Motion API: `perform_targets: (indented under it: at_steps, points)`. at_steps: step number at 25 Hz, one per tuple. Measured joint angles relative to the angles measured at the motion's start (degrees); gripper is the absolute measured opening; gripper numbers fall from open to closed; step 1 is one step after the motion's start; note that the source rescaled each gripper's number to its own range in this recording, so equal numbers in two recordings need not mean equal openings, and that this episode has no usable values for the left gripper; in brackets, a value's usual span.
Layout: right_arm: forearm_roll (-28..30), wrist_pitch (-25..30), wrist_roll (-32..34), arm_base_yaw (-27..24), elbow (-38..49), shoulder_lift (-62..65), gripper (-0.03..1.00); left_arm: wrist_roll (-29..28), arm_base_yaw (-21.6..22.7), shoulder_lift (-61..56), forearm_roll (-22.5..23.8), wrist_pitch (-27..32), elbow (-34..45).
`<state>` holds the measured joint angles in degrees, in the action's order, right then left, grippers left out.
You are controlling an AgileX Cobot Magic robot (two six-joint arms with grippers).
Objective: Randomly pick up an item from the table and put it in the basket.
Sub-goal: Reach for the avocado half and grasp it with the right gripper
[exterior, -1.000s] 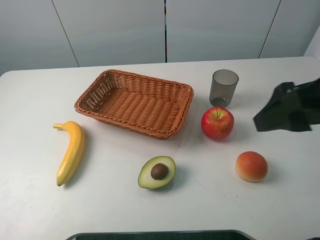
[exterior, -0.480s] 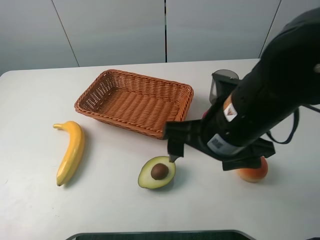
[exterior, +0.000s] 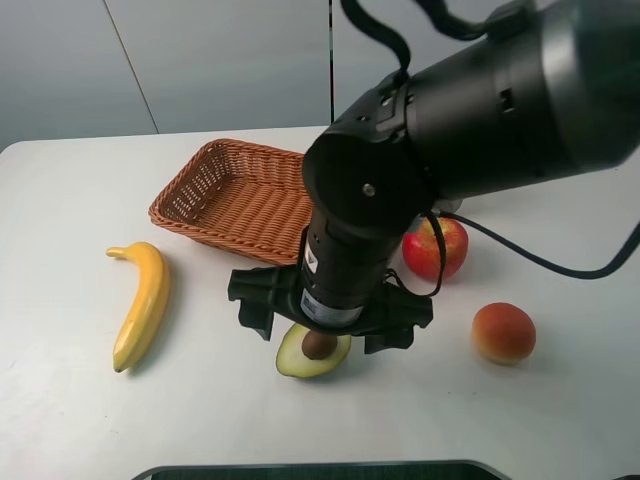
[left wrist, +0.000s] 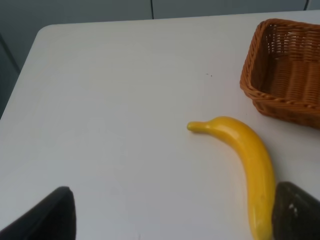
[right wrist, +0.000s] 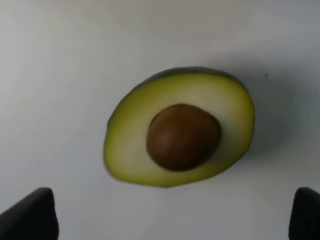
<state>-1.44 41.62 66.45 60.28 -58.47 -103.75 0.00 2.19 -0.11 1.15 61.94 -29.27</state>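
Observation:
The right gripper takes hold of the halved avocado (exterior: pixel 300 360) by its green-skinned sides next, to put it in the wicker basket (exterior: pixel 220 190).
The halved avocado (exterior: pixel 300 360) lies cut face up on the white table (exterior: pixel 60 200), brown pit in the centre. My right gripper (exterior: pixel 328 318) is open and hovers straight above it, one finger on each side, apart from it. The right wrist view shows the avocado (right wrist: pixel 180 130) between the two dark fingertips (right wrist: pixel 30 215), with the gripper (right wrist: pixel 167 220) empty. The wicker basket (exterior: pixel 220 190) stands empty at the back left and also shows in the left wrist view (left wrist: pixel 280 100). My left gripper (left wrist: pixel 170 215) is open and empty above the table's left side; it is out of the high view.
A yellow banana (exterior: pixel 140 305) lies left of the avocado and shows in the left wrist view (left wrist: pixel 250 160). A red apple (exterior: pixel 445 250) and an orange-red peach (exterior: pixel 503 333) sit to the right. The right arm hides the basket's right end and the grey cup.
My right arm has swung in from the right edge across the table and now stands over the avocado with open fingers. The fruit and basket have not moved.

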Motion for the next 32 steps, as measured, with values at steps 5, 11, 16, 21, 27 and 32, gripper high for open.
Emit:
perform_targets:
  at_steps: [5,11,16,21,27,32]
  points:
    - [3.07,-1.13,5.97,0.22,-0.1,-2.68,1.0,0.0,0.0,0.0,0.0,0.0,0.0]
    - [8.2,-3.57,14.04,0.22,-0.19,-2.68,1.0,0.0,0.0,0.0,0.0,0.0,0.0]
    - [8.46,-5.57,16.76,0.22,-0.44,-4.58,1.0,0.0,0.0,0.0,0.0,0.0,0.0]
    - [9.05,-5.94,18.28,0.22,-0.44,-5.84,1.0,0.0,0.0,0.0,0.0,0.0,0.0]
    - [9.92,-6.04,19.37,0.22,-0.44,-6.22,1.0,0.0,0.0,0.0,0.0,0.0,0.0]
    - [9.92,-7.05,19.6,0.22,-0.44,-8.78,1.0,0.0,0.0,0.0,0.0,0.0,0.0]
